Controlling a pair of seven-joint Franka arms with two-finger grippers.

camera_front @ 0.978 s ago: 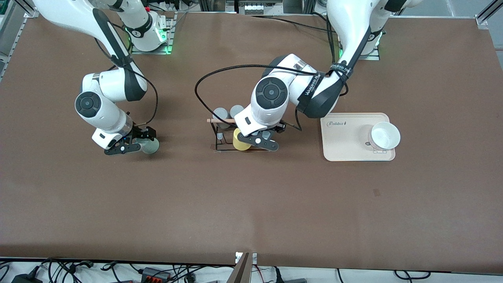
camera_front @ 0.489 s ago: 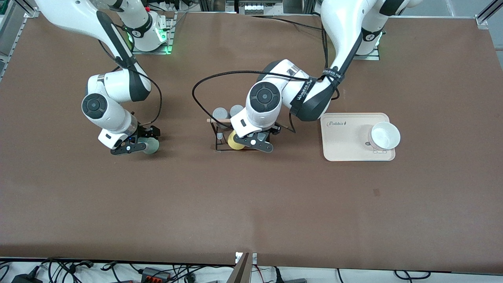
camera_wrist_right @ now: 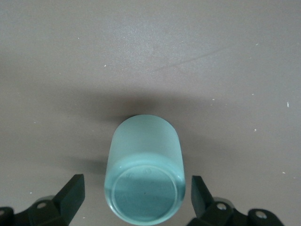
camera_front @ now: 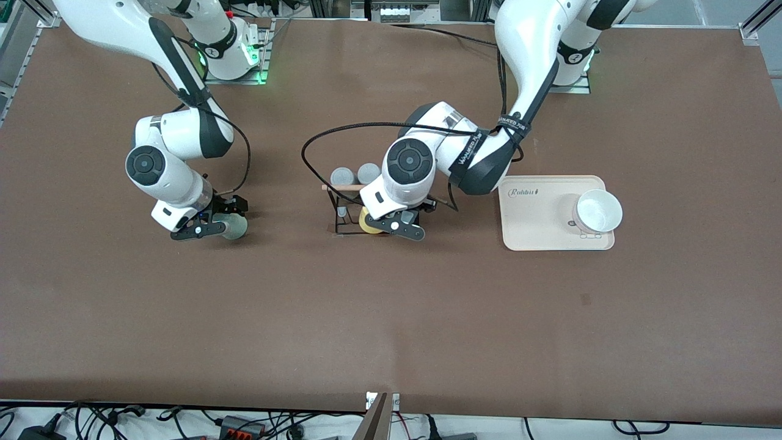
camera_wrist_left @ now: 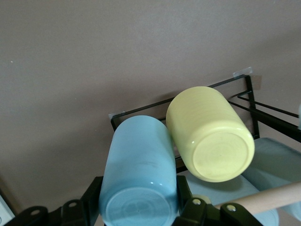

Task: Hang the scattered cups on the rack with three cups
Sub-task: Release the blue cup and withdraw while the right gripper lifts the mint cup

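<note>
The right gripper grabs the sage-green cup by its base end next, leaving the cup's opening free to slide onto the rack.
The light blue cup is clamped between the fingers of my left gripper, base toward the wrist camera, touching the yellow cup on the black wire rack. In the front view my left gripper is low over the rack and covers the blue cup. The rack's wooden rod runs across its top. The sage-green cup rests on the table. My right gripper is open around it, and its fingers stand clear of the cup.
Two grey cups sit on the rack's pegs on the side toward the robots' bases. A beige tray with a white bowl lies toward the left arm's end. A black cable loops above the rack.
My left gripper has moved with the blue cup toward the right arm's end and lower onto the rack beside the yellow cup. My right gripper has slid closer around the green cup.
</note>
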